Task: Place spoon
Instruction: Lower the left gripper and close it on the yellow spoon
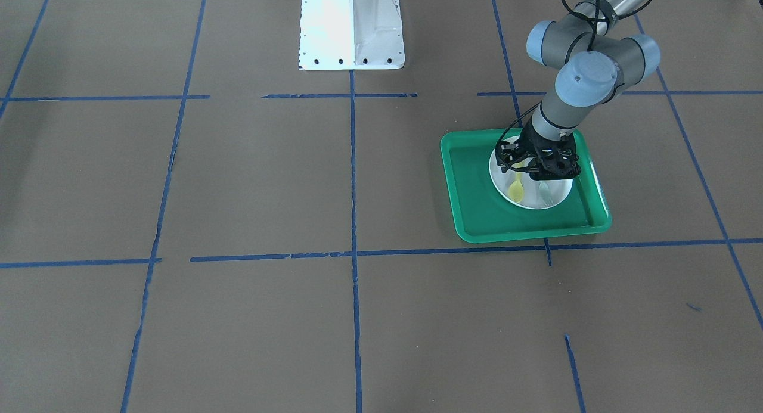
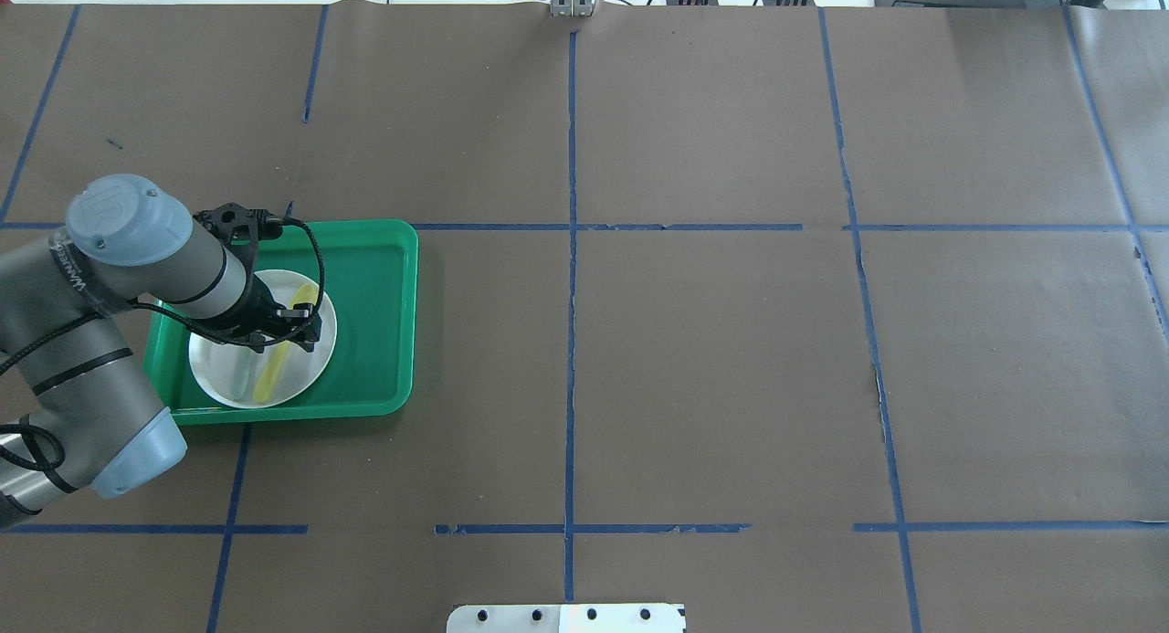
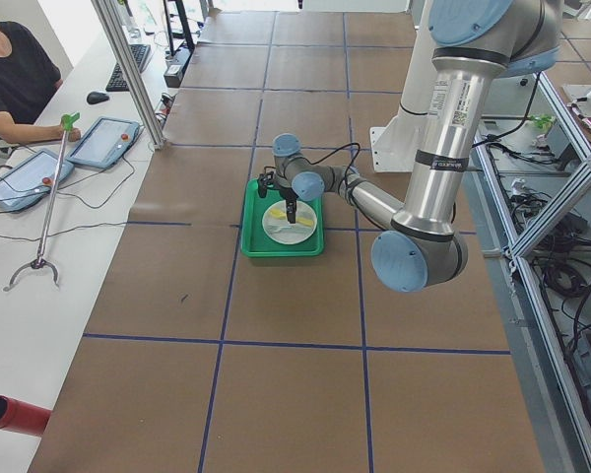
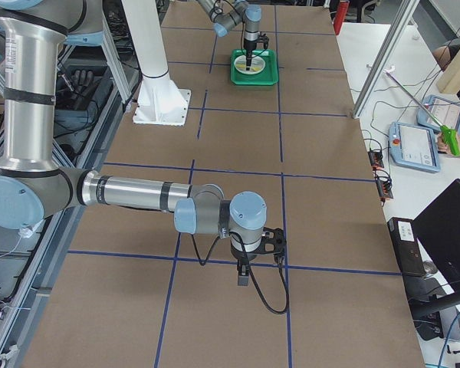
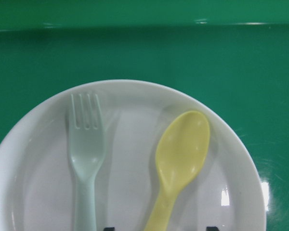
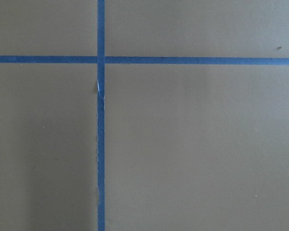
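The left gripper grabs the yellow spoon (image 5: 182, 144) by its slim handle (image 5: 158, 219) next, to place the spoon.
The yellow spoon (image 5: 183, 149) lies on a white plate (image 5: 38, 192) in a green tray (image 5: 135, 53), beside a pale grey-green fork (image 5: 86, 149). My left gripper (image 2: 292, 332) points down just above the plate. It is open, with one fingertip on each side of the spoon's handle, low in the left wrist view. In the front view the spoon (image 1: 516, 189) and fork (image 1: 543, 189) stick out from under the gripper (image 1: 539, 171). My right gripper (image 4: 244, 274) hangs over bare table far from the tray. I cannot tell whether it is open or shut.
The tray (image 2: 374, 322) sits on the robot's left side of the brown table (image 2: 712, 359), which is marked with blue tape lines. The white robot base (image 1: 351, 28) stands at the table's edge. An operator (image 3: 10, 69) sits at a side desk.
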Available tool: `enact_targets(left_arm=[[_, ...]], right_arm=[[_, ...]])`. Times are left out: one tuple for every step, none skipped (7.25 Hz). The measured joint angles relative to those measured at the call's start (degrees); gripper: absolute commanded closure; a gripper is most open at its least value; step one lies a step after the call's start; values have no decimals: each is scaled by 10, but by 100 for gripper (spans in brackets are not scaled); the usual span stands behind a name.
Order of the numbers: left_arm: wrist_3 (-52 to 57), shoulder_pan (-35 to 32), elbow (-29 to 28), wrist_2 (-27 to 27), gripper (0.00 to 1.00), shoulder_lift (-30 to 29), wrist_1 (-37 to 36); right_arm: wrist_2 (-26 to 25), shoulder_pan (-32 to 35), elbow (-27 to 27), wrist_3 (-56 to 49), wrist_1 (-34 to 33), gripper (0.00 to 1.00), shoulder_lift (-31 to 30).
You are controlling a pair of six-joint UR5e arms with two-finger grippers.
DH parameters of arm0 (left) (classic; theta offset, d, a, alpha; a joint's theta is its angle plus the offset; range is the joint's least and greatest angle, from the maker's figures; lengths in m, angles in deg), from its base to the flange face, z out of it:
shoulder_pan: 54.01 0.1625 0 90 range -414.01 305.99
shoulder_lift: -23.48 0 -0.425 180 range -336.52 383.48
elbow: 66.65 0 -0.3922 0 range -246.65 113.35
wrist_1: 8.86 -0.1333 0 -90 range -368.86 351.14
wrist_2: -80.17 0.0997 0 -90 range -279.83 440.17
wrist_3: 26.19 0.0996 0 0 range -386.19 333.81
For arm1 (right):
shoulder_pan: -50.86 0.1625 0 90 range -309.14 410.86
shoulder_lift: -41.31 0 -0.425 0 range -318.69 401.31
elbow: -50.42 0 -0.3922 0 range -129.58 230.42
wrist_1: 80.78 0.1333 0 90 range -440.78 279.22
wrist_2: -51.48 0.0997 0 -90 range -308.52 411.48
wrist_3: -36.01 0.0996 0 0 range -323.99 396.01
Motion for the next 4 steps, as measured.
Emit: enact_targets(left_arm=[[1,0,-1,0,50,0,2],[2,0,-1,0,64,0,3],[3,0,-1,0,79,1,3],[4,-1,-1,0,95,2,3]], right_arm=[[0,0,0,0,0,0,0],[0,0,0,0,0,0,0],[0,0,0,0,0,0,0],[0,0,0,0,0,0,0]])
